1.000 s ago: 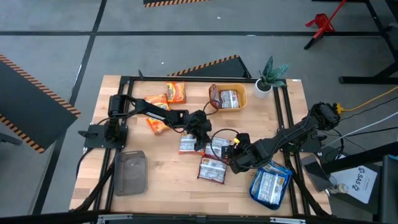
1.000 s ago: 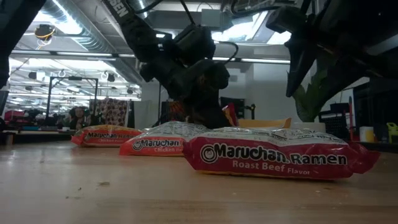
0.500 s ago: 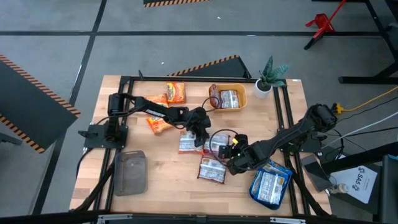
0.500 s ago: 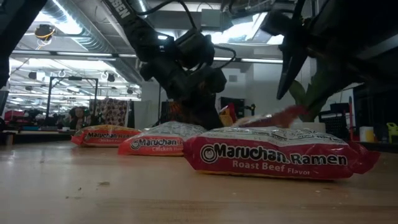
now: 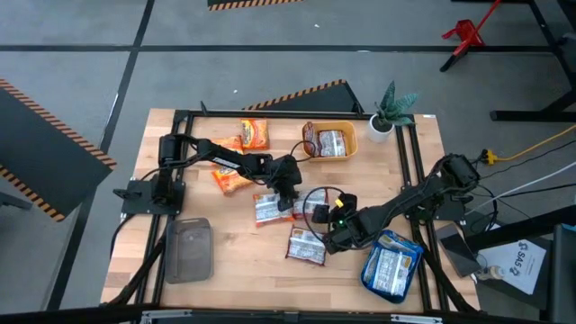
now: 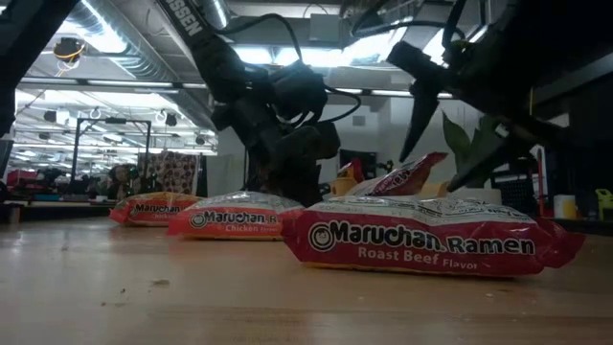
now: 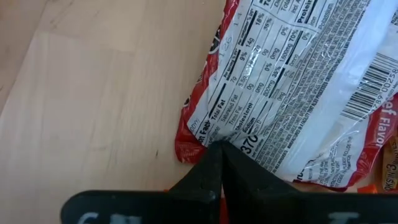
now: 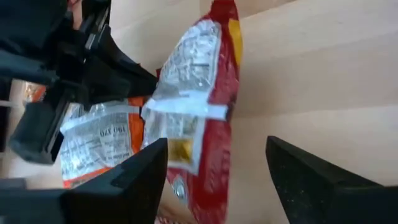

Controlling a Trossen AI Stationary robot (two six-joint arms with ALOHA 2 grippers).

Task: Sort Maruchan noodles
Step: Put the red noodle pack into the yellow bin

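Note:
My right gripper is to sort the red-and-white packet into the yellow bowl, so it needs to grab the packet by its raised red end (image 8: 205, 186) next.
Several Maruchan packets lie on the wooden table. A red-and-white packet (image 5: 315, 209) sits mid-table with its right end tipped up (image 6: 414, 174). My left gripper (image 5: 287, 184), shut, is at that packet's left end. My right gripper (image 5: 335, 229) is open, and the raised end lies between its fingers (image 8: 202, 93). An orange chicken packet (image 5: 267, 208) lies flat just left of the red one. A roast beef packet (image 5: 307, 245) lies flat nearer the near edge. Orange packets (image 5: 255, 133) lie toward the far edge. My left gripper has its shut fingertips (image 7: 221, 152) on the red-and-white packet's edge near a corner (image 7: 205, 134), coming slanting down from the table's left. Whether they pinch the edge or only press on it does not show. My right gripper stands with the packet's raised end between its open fingers, close against one finger (image 8: 149, 168). I cannot tell whether that finger touches the packet.
A yellow bowl (image 5: 346, 133) at the far side holds packets. Blue-and-white packets fill a tray (image 5: 391, 267) at the near right. A grey tray (image 5: 189, 249) sits near left. A potted plant (image 5: 387, 112) stands at the far right corner. Black frame rails run along the table's sides.
The red-and-white packet's right end has tipped up off the table while its left end stayed low. My right gripper has shifted slightly toward the table's left. The orange chicken packet has slid a little toward the left edge, with my left gripper drawing back the same way.

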